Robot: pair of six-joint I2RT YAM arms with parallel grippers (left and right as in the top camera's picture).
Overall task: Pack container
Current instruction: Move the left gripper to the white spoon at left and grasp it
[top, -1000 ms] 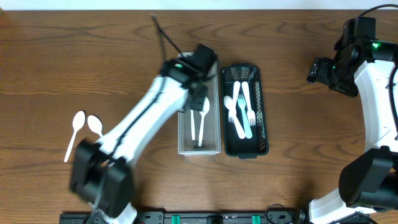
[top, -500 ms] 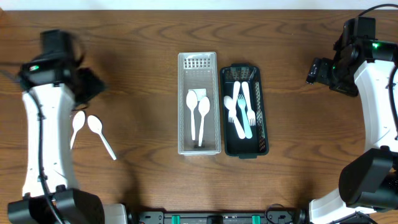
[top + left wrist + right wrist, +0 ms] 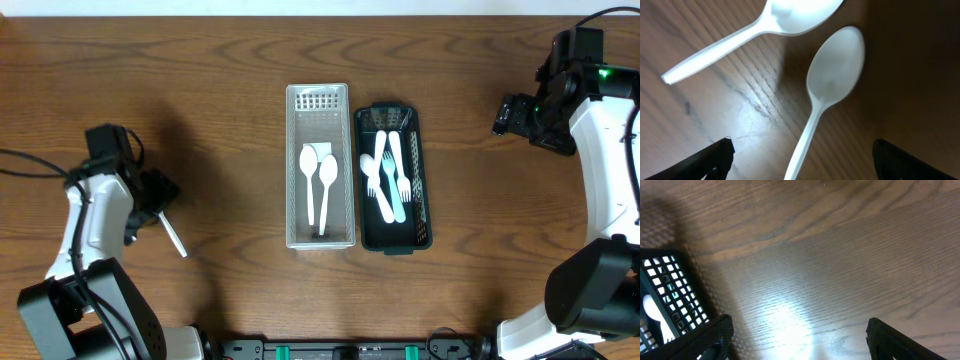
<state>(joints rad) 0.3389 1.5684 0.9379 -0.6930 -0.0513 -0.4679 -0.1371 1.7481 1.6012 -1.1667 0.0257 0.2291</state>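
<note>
My left gripper's fingers are still above the spoon's handle, not yet down at its neck [image 3: 818,109]. It isn't time to close yet: my left gripper should lower about 5 cm first, then close on it.
Two loose white plastic spoons lie on the wood at the left. In the left wrist view one spoon [image 3: 834,72] has its handle running down between my open left gripper [image 3: 802,165] fingers. The other spoon [image 3: 790,12] lies just beyond. From overhead only one spoon handle [image 3: 173,239] shows past the left gripper [image 3: 150,198]. The white container [image 3: 318,100] at the centre holds two white spoons [image 3: 320,185]. The black container [image 3: 358,195] beside it holds white forks and a spoon [image 3: 390,180]. My right gripper [image 3: 510,112] is open and empty over bare wood at the far right [image 3: 800,345].
A corner of the black container [image 3: 662,287] shows at the left of the right wrist view. Wood table stretches between the loose spoons and the containers.
My left arm left the white container, swung to the table's left side, and came down over the two loose spoons. The right arm has not moved.
</note>
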